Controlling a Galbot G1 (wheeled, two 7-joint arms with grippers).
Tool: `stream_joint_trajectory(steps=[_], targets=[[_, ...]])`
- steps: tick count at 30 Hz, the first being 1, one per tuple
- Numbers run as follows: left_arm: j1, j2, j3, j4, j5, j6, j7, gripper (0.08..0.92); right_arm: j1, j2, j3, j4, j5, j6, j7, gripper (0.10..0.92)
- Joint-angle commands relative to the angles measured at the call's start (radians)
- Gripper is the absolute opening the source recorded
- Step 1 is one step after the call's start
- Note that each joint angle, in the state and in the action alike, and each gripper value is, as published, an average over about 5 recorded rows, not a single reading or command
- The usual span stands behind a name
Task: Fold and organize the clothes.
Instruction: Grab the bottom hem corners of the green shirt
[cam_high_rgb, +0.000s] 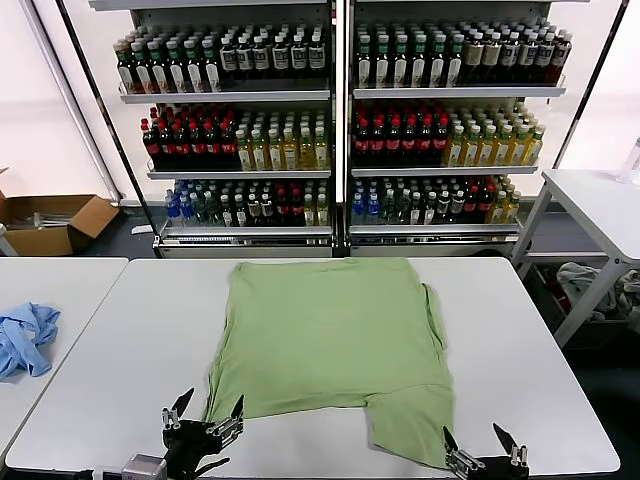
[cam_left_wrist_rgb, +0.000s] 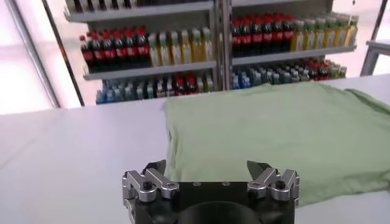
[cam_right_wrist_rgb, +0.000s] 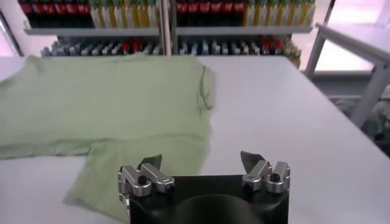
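I need to fold the clothes, so I should next take hold of the green shirt (cam_high_rgb: 325, 330) by its bottom corner (cam_high_rgb: 214, 410) with my left gripper.
The clothes are one light green shirt (cam_high_rgb: 330, 340) spread flat on the white table (cam_high_rgb: 120, 330), plain side up, with a flap reaching toward the near right edge. My left gripper (cam_high_rgb: 212, 405) hovers open at the shirt's near left corner, empty. In the left wrist view the gripper (cam_left_wrist_rgb: 207, 167) has the shirt (cam_left_wrist_rgb: 286, 134) just ahead of it, between and beyond the fingers. My right gripper (cam_high_rgb: 472, 440) is open and empty beside the near right flap. In the right wrist view the gripper (cam_right_wrist_rgb: 201, 159) sits at the shirt's (cam_right_wrist_rgb: 103, 103) near edge.
A crumpled light blue garment (cam_high_rgb: 25, 338) lies on the neighbouring table at the left. Shelves of bottles (cam_high_rgb: 330, 120) stand behind the table. A cardboard box (cam_high_rgb: 50, 222) sits on the floor far left, and another white table (cam_high_rgb: 600, 200) stands at the right.
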Motion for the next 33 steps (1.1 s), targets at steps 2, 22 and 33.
stream_joint_trajectory(steps=[2, 22, 33], targets=[[-0.084, 0.0, -0.014, 0.08, -0.153, 0.101, 0.037, 0.823, 0.029, -0.002, -0.019, 0.004, 0.071, -0.102, -0.005, 0.823], [-0.123, -0.03, -0.022, 0.261, -0.185, 0.017, 0.05, 0.823, 0.089, 0.014, -0.061, -0.06, 0.051, -0.081, -0.03, 0.823], [-0.109, -0.039, -0.019, 0.273, -0.186, 0.0, 0.048, 0.811, 0.106, 0.02, -0.076, -0.08, 0.051, -0.074, -0.03, 0.815]])
